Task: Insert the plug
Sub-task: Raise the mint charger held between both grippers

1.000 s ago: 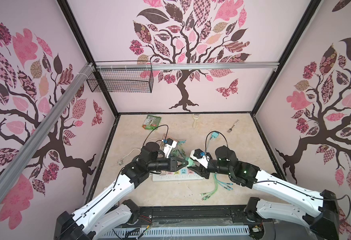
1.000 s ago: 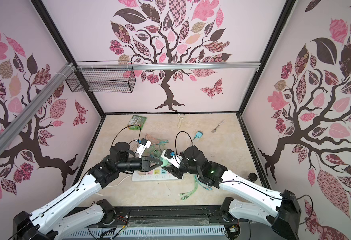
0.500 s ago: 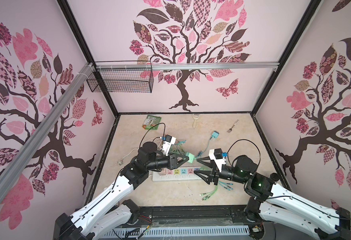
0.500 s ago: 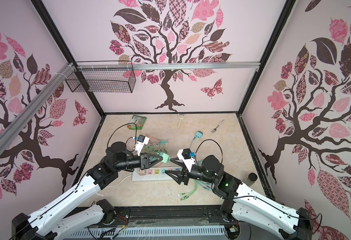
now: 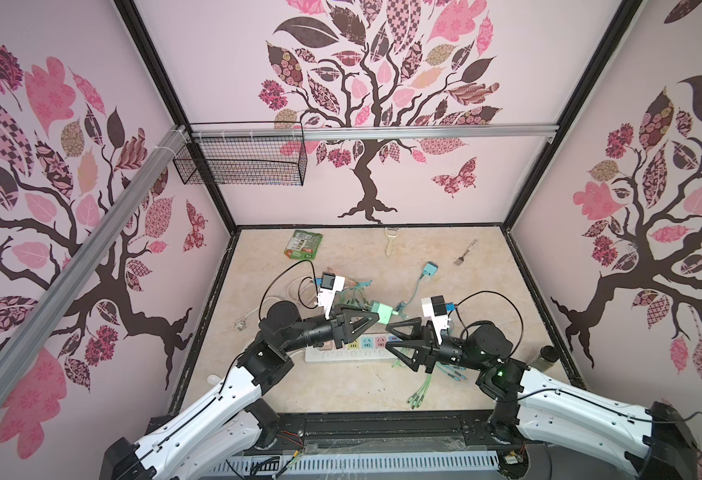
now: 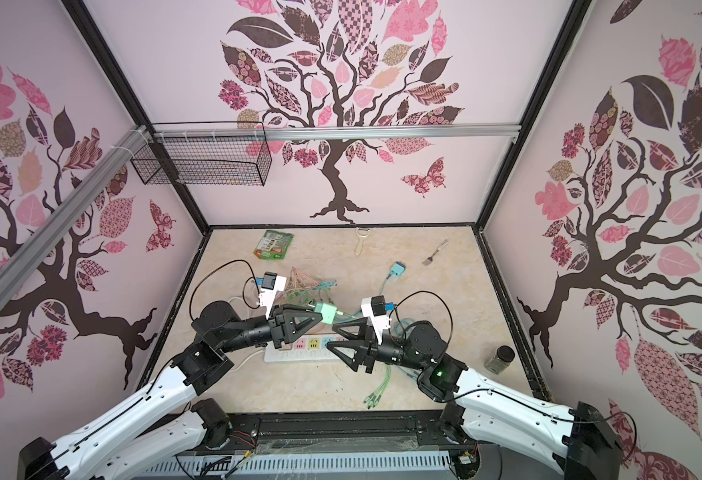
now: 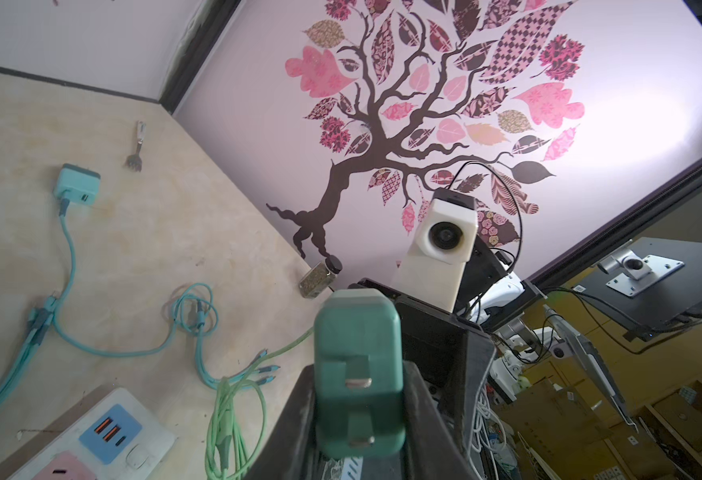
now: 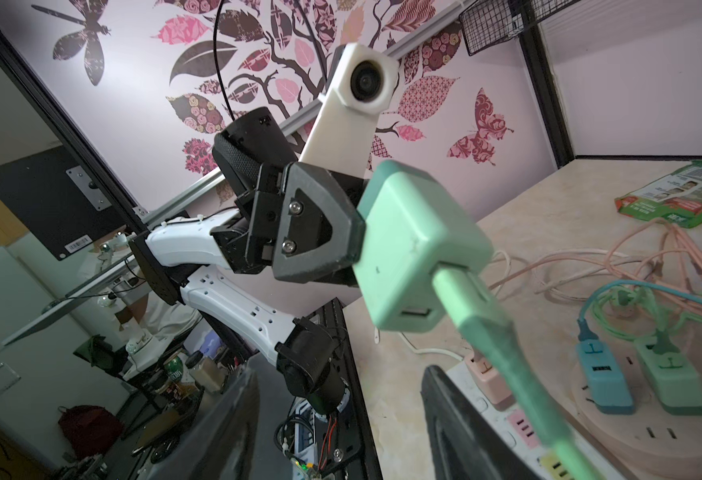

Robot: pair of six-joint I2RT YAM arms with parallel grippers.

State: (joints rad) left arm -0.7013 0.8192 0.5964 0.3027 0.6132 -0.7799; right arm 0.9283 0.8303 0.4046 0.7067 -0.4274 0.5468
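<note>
My right gripper will grab the mint-green plug [image 5: 382, 311] by its sides at the cable end next, so the plug's metal pins stay free to go into the power strip [image 5: 341, 355].
My left gripper [image 5: 376, 316] [image 6: 320, 316] is shut on the mint-green plug [image 5: 382, 311] [image 6: 326, 312], holding it in the air above the white power strip [image 5: 341, 355] [image 6: 295, 355]. In the left wrist view the plug [image 7: 357, 374] sits between the dark fingers [image 7: 428, 415], its two metal prongs facing the camera. A green cable [image 8: 507, 353] leaves the plug [image 8: 416, 249] in the right wrist view. My right gripper [image 5: 389, 337] [image 6: 332, 336] [image 8: 337, 424] stands open just right of the plug, holding nothing.
A blue plug [image 5: 429, 270] with its cable, pink cables [image 5: 341, 286], a green packet [image 5: 303, 245], a peeler [image 5: 390, 241] and a small fork [image 5: 465, 253] lie farther back. A jar [image 5: 544, 357] stands at the right wall. Green cable ends [image 5: 420, 395] trail toward the front.
My right gripper has opened, let go of the plug and drawn back to the right. The left gripper keeps the plug, raised slightly.
</note>
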